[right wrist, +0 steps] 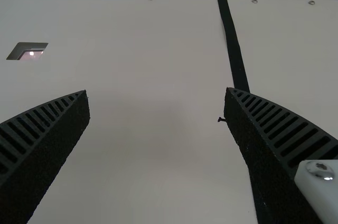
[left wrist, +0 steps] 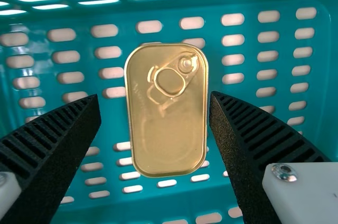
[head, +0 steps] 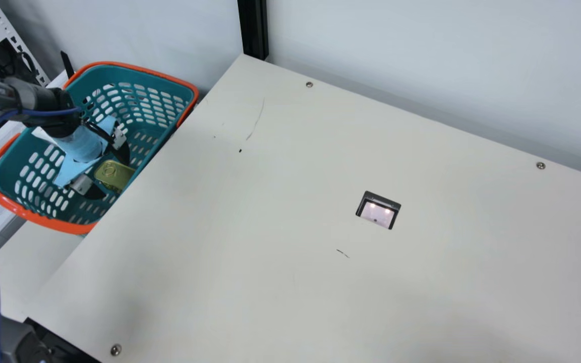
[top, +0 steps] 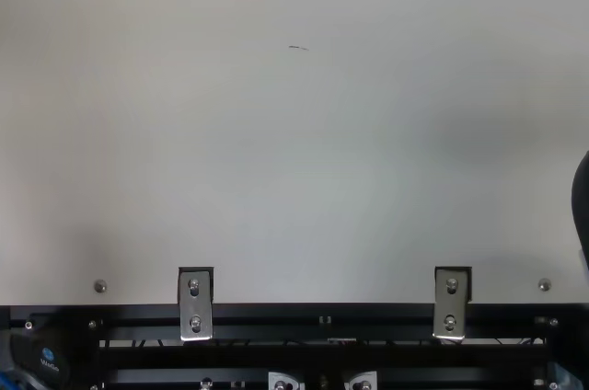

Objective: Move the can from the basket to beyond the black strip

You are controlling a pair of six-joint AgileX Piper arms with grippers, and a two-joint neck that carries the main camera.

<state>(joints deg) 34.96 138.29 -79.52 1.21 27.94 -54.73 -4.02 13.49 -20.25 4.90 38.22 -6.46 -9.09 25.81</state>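
Observation:
My left gripper should grab the can's long sides next, to carry the can (left wrist: 167, 110) from the basket (left wrist: 274, 34) to beyond the black strip.
My left gripper (head: 114, 171) is down inside the teal basket (head: 134, 103) at the main view's left, its fingers spread around the gold can (head: 113, 174). In the left wrist view, the flat, rounded can (left wrist: 168, 123) with a ring pull lies between the parted fingers of my left gripper (left wrist: 155, 100), with teal basket showing on either side of it. The right wrist view has my right gripper (right wrist: 157, 93) open over the table with nothing between its fingers; the black strip (right wrist: 235, 55) runs along the table there, partly behind one finger.
The basket's orange rim (head: 48, 222) stands against the left edge of the cream table (head: 290, 201). A small rectangular cutout (head: 378, 209) is in the tabletop. A black post (head: 253, 30) rises at the table's back corner. Metal brackets (top: 195, 303) line the front edge.

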